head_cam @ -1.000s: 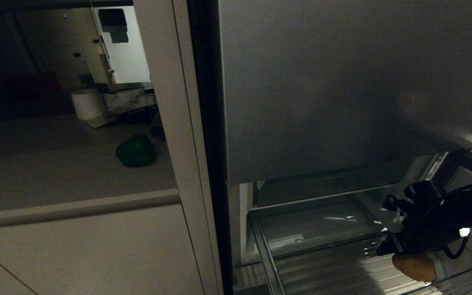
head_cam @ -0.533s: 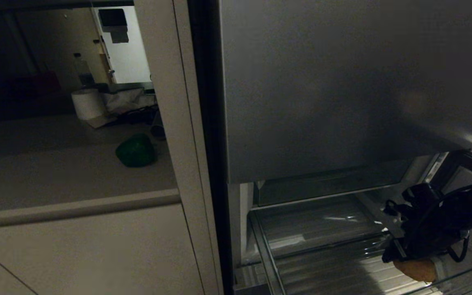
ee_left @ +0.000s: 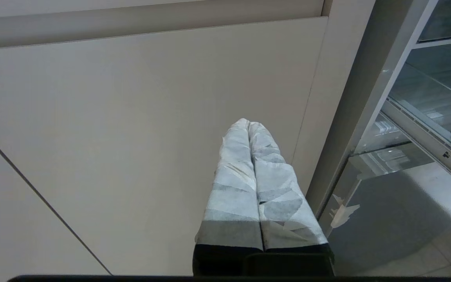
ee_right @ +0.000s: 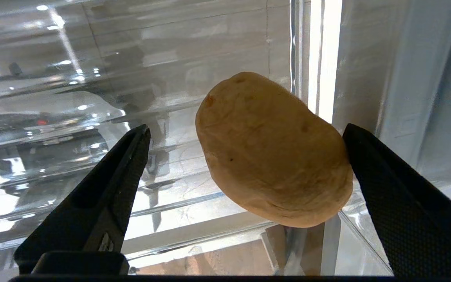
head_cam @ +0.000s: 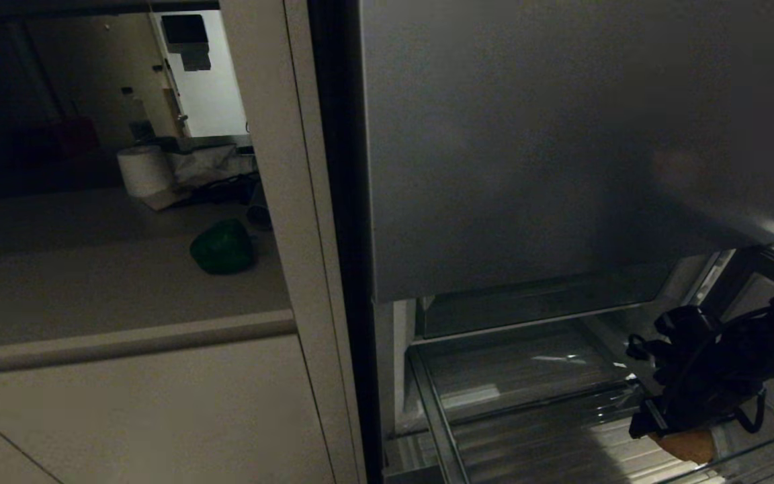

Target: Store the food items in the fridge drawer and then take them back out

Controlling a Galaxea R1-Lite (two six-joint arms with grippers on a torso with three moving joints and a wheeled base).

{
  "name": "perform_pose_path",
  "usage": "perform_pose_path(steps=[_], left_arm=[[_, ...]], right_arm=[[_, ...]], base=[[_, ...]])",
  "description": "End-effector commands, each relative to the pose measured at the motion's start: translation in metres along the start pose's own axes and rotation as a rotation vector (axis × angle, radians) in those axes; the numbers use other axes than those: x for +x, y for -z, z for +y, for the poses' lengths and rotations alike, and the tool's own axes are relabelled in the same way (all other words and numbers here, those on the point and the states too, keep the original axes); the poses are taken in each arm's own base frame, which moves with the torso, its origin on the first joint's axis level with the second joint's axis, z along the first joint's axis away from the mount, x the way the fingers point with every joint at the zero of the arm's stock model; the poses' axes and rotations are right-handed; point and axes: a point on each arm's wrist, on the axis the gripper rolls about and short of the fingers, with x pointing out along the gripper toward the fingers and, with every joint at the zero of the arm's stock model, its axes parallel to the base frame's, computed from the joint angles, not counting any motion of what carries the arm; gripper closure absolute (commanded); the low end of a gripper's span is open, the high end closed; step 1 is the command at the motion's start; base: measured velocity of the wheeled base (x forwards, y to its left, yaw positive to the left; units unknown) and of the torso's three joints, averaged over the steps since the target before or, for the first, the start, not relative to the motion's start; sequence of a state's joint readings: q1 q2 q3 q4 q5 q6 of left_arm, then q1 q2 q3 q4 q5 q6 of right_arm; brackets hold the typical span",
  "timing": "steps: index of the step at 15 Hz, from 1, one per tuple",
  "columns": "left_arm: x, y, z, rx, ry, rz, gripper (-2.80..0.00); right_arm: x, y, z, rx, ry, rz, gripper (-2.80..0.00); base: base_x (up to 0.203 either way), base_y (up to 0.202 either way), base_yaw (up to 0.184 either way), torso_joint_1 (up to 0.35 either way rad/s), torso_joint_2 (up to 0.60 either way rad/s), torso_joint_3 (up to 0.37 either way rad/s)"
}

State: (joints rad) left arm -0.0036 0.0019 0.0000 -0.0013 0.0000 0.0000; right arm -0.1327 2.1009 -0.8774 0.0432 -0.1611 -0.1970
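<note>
I will next take hold of the tan potato by its rounded ends with my right gripper, so that I can take it back out of the clear fridge drawer.
The tan potato lies in the front right corner of the clear fridge drawer. My right gripper hangs over it, open, with one black finger on each side. One finger is close against the potato and the other stands well apart. In the head view the black gripper covers most of the potato. The dark green bell pepper sits on the counter to the left. My left gripper is shut and empty, parked before a beige cabinet front.
A tall grey fridge door panel hangs above the open drawer. A beige cabinet side separates the fridge from the counter. A white paper roll and a water bottle stand at the counter's back.
My right gripper has sunk a little lower over the potato, so less of it shows in the head view. The pepper and the left arm have not moved.
</note>
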Motion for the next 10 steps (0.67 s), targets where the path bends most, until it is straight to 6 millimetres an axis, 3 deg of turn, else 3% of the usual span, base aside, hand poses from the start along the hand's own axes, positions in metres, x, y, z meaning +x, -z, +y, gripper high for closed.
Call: perform_pose_path(steps=[1,10], left_arm=[[0.0001,-0.0001,0.0,0.0,0.0,0.001,0.0],[0.0001,-0.0001,0.0,0.0,0.001,0.001,0.0]], right_arm=[[0.004,-0.0007,0.0061,-0.018,-0.012,0.01,-2.8],[0.008,-0.0058,0.0128,-0.034,-0.022,0.006,-2.8]], base=[[0.0,0.0,0.0,0.0,0.0,0.0],[0.0,0.0,0.0,0.0,0.0,0.0]])
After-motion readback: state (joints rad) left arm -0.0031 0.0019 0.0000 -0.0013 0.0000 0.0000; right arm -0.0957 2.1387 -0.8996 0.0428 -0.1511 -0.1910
